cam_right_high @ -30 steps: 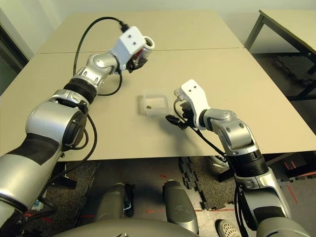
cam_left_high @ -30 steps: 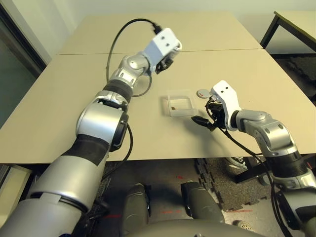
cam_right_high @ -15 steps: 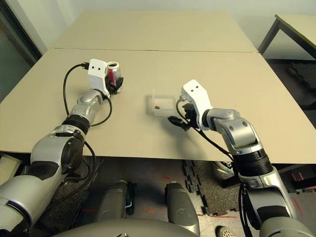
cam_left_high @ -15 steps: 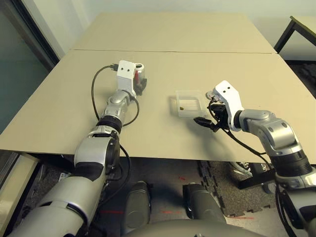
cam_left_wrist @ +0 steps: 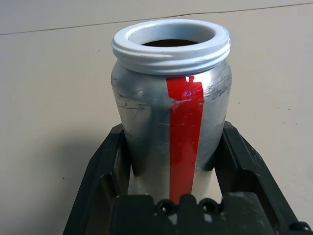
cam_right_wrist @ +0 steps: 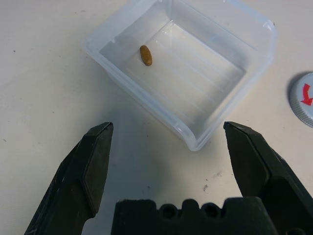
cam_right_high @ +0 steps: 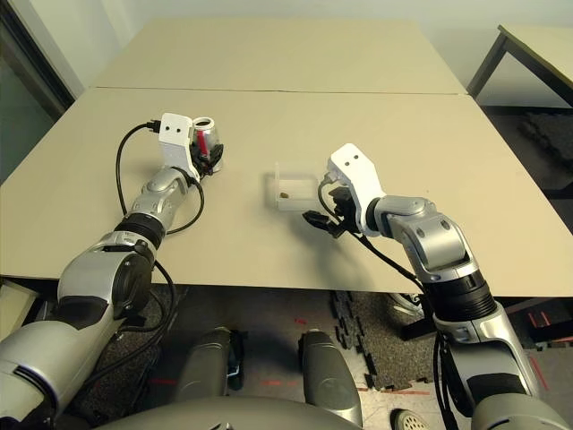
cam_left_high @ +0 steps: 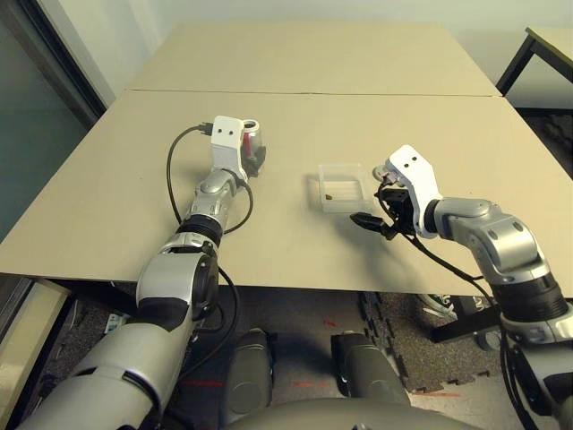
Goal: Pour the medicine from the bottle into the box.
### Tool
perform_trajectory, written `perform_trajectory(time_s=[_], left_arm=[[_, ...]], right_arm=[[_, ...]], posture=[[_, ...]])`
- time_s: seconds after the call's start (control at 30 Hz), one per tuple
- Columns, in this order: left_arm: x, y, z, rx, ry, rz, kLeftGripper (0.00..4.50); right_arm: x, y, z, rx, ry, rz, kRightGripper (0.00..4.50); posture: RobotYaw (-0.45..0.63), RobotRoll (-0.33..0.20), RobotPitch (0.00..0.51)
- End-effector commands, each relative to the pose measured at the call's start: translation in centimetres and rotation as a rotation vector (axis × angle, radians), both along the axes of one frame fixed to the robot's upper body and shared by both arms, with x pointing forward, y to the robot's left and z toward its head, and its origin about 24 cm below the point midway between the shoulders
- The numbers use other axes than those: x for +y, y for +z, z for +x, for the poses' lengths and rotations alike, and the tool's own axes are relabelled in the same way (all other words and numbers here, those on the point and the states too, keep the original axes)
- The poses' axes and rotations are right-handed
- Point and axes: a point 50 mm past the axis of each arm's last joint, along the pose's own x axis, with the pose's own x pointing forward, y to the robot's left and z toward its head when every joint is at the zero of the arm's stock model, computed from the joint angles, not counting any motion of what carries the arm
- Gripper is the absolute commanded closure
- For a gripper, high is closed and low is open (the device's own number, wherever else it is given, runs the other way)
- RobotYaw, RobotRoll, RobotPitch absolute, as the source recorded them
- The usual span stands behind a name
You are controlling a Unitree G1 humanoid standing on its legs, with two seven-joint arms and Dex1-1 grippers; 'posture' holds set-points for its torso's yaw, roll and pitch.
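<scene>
My left gripper is ready to open, and I need to open it now. The silver bottle (cam_left_high: pixel 252 136) (cam_left_wrist: pixel 171 112) is upright with its base just above the tabletop, so it would drop only slightly and stay standing.
The bottle (cam_left_wrist: pixel 171 98), silver with a red strip and an uncapped white mouth, is upright just above the table to the left of the box. My left gripper (cam_left_high: pixel 252 156) is shut on it, one black finger (cam_left_wrist: pixel 105 166) against each side. The box (cam_left_high: pixel 345 179), a clear shallow tray, sits at the table's middle with the brown medicine (cam_right_wrist: pixel 145 55) lying inside it. My right gripper (cam_right_wrist: pixel 168 132) hovers open just in front of the box (cam_right_wrist: pixel 205 83), with nothing between its fingers.
A round grey cap with a red mark (cam_right_wrist: pixel 304 98) lies on the table beside the box. A seam (cam_left_high: pixel 313 92) between two tabletops runs across behind everything. A dark-legged second table (cam_left_high: pixel 537 40) stands at the far right. A black cable (cam_left_high: pixel 175 166) loops off my left wrist.
The camera has shifted. My left arm has come down from a raised pose over the far side and now holds the bottle upright just above the table at the left. The right gripper stays put.
</scene>
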Motion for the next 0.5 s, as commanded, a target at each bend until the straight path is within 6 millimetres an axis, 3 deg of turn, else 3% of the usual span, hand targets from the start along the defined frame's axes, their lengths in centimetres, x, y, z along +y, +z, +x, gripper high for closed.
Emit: perform_trajectory(time_s=[0.03,0.2,0.5], left_arm=[[0.26,-0.51,-0.22,0.008,-0.002,0.030,1.76],[0.20,-0.50,-0.24,0.003,-0.012,0.036,0.14],[0.11,-0.92,-0.48,-0.001,-0.019,0.039,0.04]], right_arm=[[-0.06,0.20,-0.01,0.000,0.000,-0.001,0.00],[-0.02,0.28,0.09,-0.005,0.000,0.001,0.00],[-0.19,0.36,0.09,-0.008,0.000,-0.003,0.00]], posture=[[-0.16,0.000,0.098],[-0.16,0.000,0.095],[-0.16,0.000,0.091]])
